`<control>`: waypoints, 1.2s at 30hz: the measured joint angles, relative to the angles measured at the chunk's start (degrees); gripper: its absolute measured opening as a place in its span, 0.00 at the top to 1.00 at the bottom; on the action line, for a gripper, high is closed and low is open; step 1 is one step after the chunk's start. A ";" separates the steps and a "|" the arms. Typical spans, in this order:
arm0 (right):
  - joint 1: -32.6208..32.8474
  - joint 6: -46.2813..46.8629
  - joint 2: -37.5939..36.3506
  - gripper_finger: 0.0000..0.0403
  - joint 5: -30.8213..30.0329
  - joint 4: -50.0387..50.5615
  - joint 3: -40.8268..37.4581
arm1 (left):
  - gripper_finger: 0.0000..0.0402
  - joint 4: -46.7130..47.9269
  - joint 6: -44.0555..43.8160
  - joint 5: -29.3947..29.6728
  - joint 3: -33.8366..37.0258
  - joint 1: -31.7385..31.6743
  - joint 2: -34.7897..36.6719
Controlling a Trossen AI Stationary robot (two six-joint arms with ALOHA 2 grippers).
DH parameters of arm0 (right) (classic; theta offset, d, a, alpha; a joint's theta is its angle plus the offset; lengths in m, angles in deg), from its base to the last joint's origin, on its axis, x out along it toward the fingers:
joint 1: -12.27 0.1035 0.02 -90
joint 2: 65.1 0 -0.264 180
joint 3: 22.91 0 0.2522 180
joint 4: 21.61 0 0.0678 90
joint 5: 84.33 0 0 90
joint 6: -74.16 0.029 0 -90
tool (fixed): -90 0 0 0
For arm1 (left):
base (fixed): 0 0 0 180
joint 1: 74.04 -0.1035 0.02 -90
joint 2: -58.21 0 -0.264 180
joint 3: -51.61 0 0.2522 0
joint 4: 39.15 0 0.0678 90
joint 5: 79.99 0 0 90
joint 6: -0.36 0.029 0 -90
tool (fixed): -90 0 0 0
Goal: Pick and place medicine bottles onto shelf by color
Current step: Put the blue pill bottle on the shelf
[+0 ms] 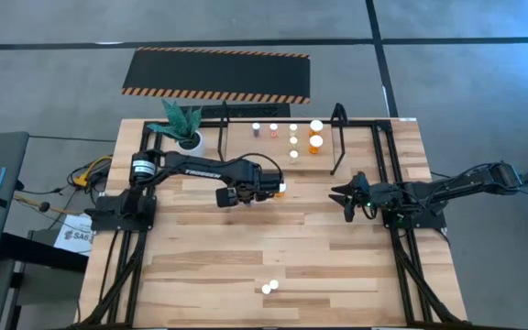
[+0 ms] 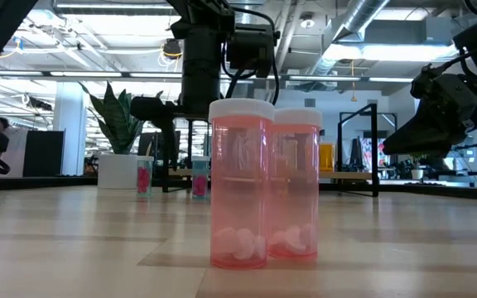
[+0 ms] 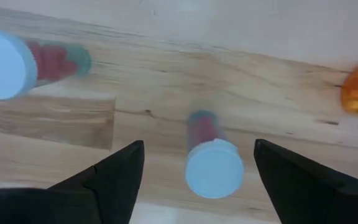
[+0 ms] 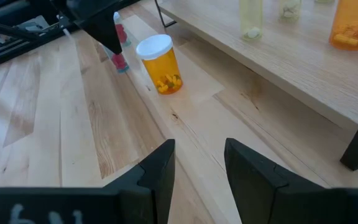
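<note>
The white cap (image 3: 214,168) is between my left gripper's fingers and level with them, so closing now would catch the bottle and it is time to close.
My left gripper (image 3: 197,171) points down, open, with one finger on each side of a small upright bottle (image 3: 211,163) that has a white cap and a greenish body with red contents; neither finger touches it. A like bottle (image 3: 17,62) and an orange bottle (image 4: 160,65) stand on the table close by. Several bottles (image 1: 293,140) stand on the black-framed shelf (image 1: 337,124) at the table's far side. Two pink bottles (image 2: 263,186) stand near the table's front edge. My right gripper (image 4: 201,165) waits at the right, open by a narrow gap and holding nothing.
A white pot with a green plant (image 1: 189,137) stands at the shelf's left end. A black mat with striped edges (image 1: 216,75) lies on the floor beyond the table. Bare wood lies between the arms and the pink bottles.
</note>
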 joint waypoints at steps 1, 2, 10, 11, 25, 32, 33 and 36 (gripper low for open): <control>-0.01 0.02 -0.02 0.60 -0.02 0.00 0.00 | 0.30 -0.09 -0.27 -0.03 0.00 0.00 0.00; 0.00 0.02 0.00 0.60 -0.01 0.00 0.00 | 0.31 -0.23 -0.63 0.01 0.00 0.00 0.00; 0.00 0.02 0.00 0.60 0.00 0.00 0.00 | 0.55 -0.44 -0.84 0.15 0.00 0.11 0.00; -0.01 0.02 -0.01 0.60 -0.01 0.00 0.00 | 0.58 -0.39 -0.80 0.15 0.00 0.11 0.00; -0.02 0.02 0.00 0.60 0.00 0.00 0.00 | 0.72 -0.21 -0.26 0.02 0.00 0.11 0.02; -0.02 0.01 -0.02 0.60 0.00 0.00 0.00 | 0.73 -0.18 -0.22 -0.90 0.00 0.11 0.02; -0.02 0.02 0.00 0.60 -0.02 0.00 0.00 | 0.73 -0.18 -0.22 -1.18 0.00 0.13 0.03; -0.02 0.02 0.00 0.60 -0.02 0.00 0.00 | 0.73 -0.18 0.33 -1.83 -0.02 0.05 0.06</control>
